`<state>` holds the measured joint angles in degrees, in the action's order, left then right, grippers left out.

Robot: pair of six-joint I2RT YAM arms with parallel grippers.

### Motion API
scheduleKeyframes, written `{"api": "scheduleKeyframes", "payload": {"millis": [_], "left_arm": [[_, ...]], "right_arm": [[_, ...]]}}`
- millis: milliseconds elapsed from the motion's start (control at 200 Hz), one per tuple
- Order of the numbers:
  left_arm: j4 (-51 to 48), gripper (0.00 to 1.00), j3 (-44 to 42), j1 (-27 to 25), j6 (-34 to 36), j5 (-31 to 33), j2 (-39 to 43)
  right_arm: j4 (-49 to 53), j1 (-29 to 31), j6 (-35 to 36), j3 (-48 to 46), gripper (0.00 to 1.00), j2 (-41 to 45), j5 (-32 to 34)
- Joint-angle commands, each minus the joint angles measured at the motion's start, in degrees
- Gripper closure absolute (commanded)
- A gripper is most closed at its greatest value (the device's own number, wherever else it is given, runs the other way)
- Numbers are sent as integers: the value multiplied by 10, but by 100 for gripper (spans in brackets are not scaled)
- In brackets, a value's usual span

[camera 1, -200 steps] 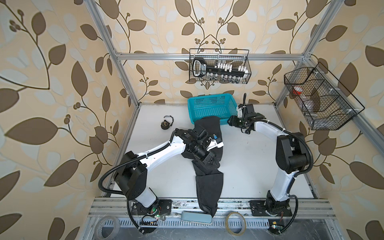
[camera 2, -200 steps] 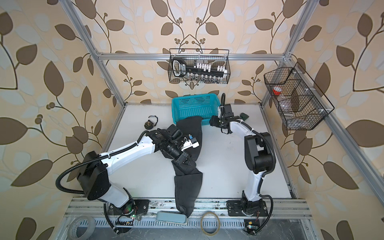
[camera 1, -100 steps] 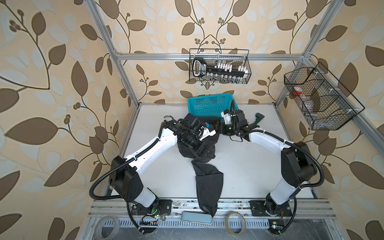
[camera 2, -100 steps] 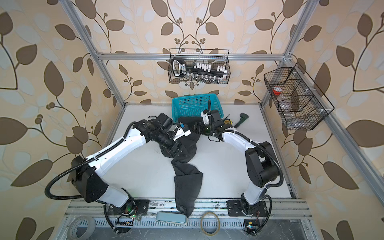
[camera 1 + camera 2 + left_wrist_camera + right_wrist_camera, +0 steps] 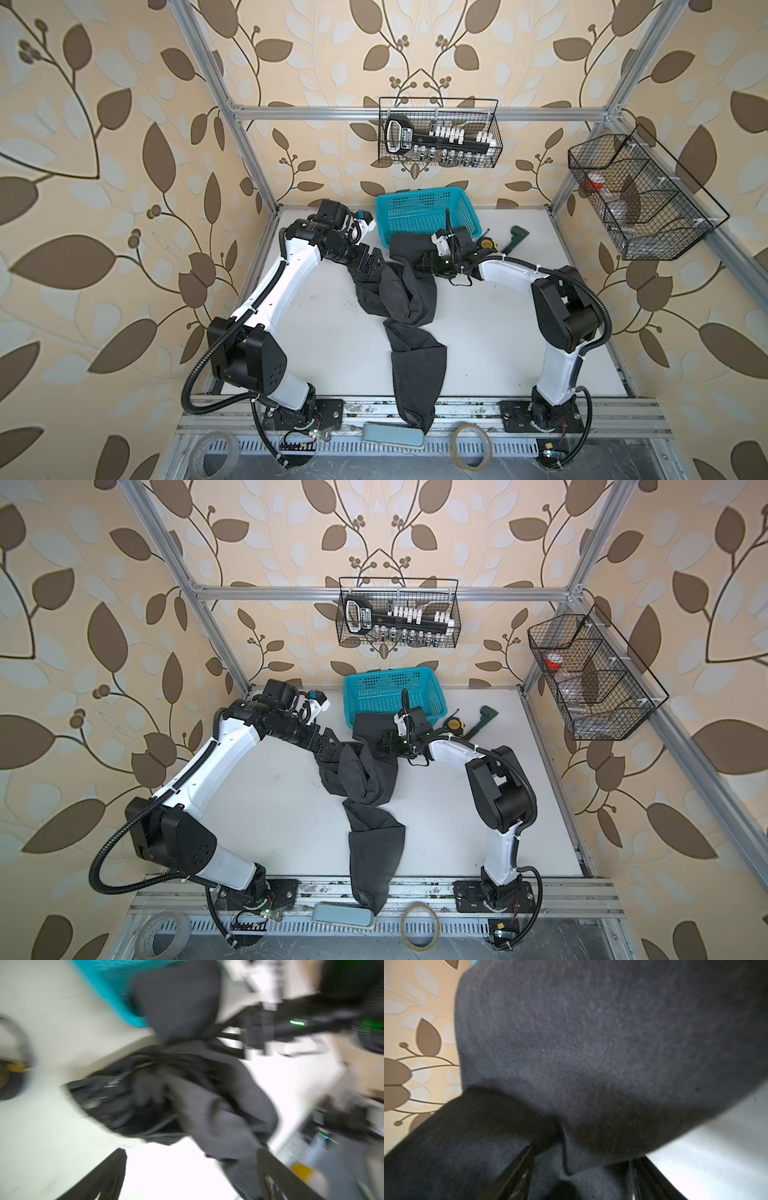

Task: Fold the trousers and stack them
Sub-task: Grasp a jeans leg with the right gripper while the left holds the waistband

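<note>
My left gripper grabs the trousers (image 5: 409, 299) by the waistband edge next, since my right gripper already has its open fingers around a leg and the two can then stretch it out.
The dark charcoal trousers (image 5: 409, 299) (image 5: 365, 771) lie crumpled down the middle of the white table. Their far end rests against the front of the teal basket (image 5: 415, 194), and one leg runs over the table's front edge. My left gripper (image 5: 370, 264) (image 5: 191, 1153) is open at the heap's left edge, with bare table between its fingers and cloth beside one finger. My right gripper (image 5: 424, 264) (image 5: 581, 1155) is at a leg of the trousers at the far end by the basket, its open fingers around a fold of the cloth (image 5: 591, 1043). The left wrist view is blurred.
A yellow tape measure (image 5: 486, 244) and a green tool (image 5: 515, 237) lie right of the basket. A dark object with a yellow part (image 5: 10, 1076) sits on the table in the left wrist view. Wire baskets hang on the back wall (image 5: 440, 133) and right wall (image 5: 640, 199). Tape rolls (image 5: 471, 449) lie below the front rail.
My left gripper dragged the trousers' upper part toward the basket, then opened and let go. My right gripper swung in from the right onto the cloth by the basket.
</note>
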<state>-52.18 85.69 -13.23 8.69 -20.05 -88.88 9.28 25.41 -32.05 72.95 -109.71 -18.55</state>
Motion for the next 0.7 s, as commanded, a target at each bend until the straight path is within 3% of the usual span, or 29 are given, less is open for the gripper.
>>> {"api": "scheduleKeyframes", "payload": {"millis": [0,180,285,475,545,610,650,695], "left_arm": [[60,3,-2,13,-31,171,-50],[92,2,15,15,-32,172,-143],[98,2,19,18,-45,216,-185],[137,3,0,36,-90,162,-218],[139,5,3,44,-101,148,-231],[137,9,7,54,-105,135,-240],[139,15,7,64,-113,112,-245],[141,29,11,76,-126,65,-252]], "right_arm": [[17,6,42,-12,24,21,44],[-13,-17,70,-72,7,77,70],[-72,-35,36,-101,6,69,34],[-158,-21,-4,-80,9,7,-35],[-185,-16,-15,-77,16,-6,-49],[-195,-13,-17,-72,29,-19,-64],[-198,-13,-18,-70,42,-21,-71],[-198,-12,-18,-73,57,-14,-68]]}}
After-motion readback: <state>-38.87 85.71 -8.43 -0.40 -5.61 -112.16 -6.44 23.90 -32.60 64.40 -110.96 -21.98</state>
